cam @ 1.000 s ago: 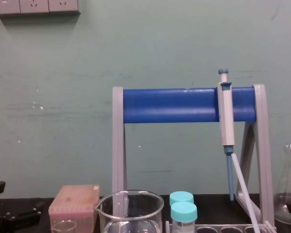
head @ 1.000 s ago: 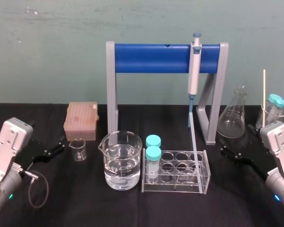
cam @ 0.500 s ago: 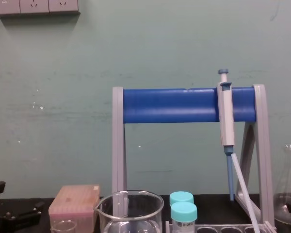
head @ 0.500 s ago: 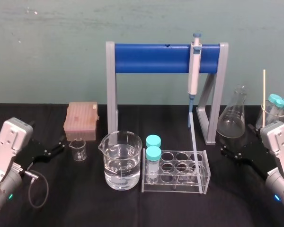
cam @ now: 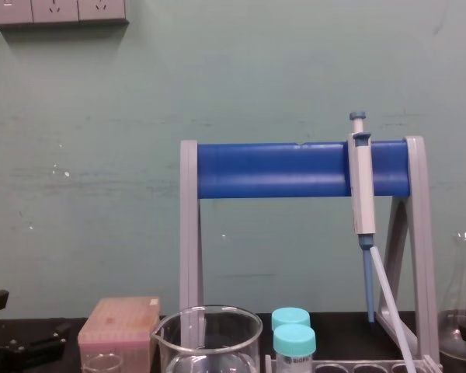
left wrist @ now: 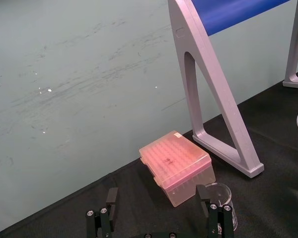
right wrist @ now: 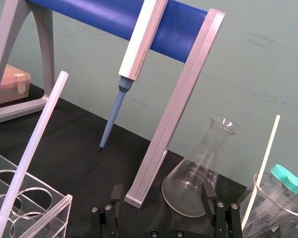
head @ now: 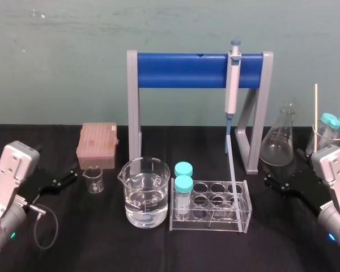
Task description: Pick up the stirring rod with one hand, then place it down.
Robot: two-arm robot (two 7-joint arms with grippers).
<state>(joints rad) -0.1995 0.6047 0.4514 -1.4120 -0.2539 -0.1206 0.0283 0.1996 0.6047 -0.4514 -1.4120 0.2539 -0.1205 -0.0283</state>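
The clear tube rack closes around the lower end of the stirring rod, so the robot's right gripper will next grab the rod by its free upper part (cam: 382,275) (right wrist: 50,103).
The stirring rod (head: 232,175) is a translucent whitish rod leaning in the clear tube rack (head: 209,222), its top end near the pipette tip. It also shows in the right wrist view (right wrist: 35,144) and the chest view (cam: 392,311). My right gripper (head: 272,181) rests low on the black table at the right, apart from the rod. Its fingers (right wrist: 109,215) stand open with nothing between them. My left gripper (head: 71,173) sits parked at the left, open in the left wrist view (left wrist: 161,220).
A blue-barred grey stand (head: 192,69) holds a pipette (head: 232,85) behind the rack. A water-filled beaker (head: 144,195), small beaker (head: 93,178) and pink tip box (head: 97,144) stand left of it. A flask (head: 279,139) and a beaker of capped tubes (head: 331,133) stand right.
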